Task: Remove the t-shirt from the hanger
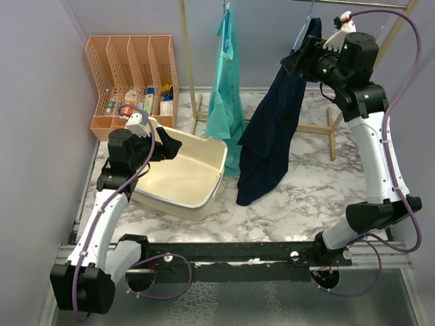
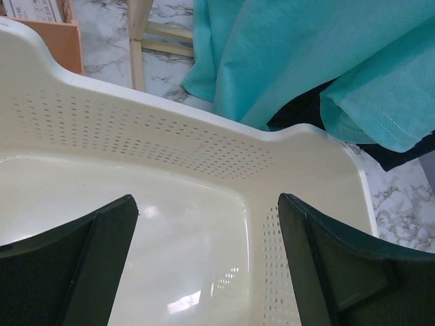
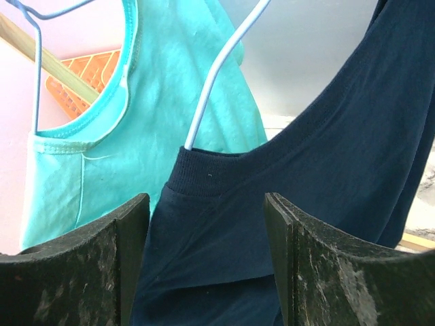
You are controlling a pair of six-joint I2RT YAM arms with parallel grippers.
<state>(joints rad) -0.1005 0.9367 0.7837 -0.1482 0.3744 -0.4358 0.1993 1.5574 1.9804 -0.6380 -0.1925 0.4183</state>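
Note:
I should grab the navy t-shirt's shoulder with my right gripper beside its collar, where the hanger enters, to lift both off the rack and remove the hanger.
A navy t-shirt [image 1: 275, 132] hangs from a pale blue wire hanger [image 3: 217, 75] on the rack at the back right; its hem reaches the table. My right gripper [image 1: 293, 62] is open, raised at the shirt's collar [image 3: 211, 173], with the navy cloth between its spread fingers [image 3: 319, 272]; I cannot tell if they touch it. A teal t-shirt [image 1: 225, 95] hangs on another hanger to the left. My left gripper [image 1: 171, 144] is open and empty over the cream basket [image 1: 211, 146], fingers [image 2: 75, 265] spread above its inside.
An orange file organiser [image 1: 132, 78] with small items stands at the back left. The wooden rack's feet [image 1: 319, 129] lie on the marble table behind the shirts. The teal shirt [image 2: 326, 61] hangs just beyond the basket's far rim [image 2: 204, 125].

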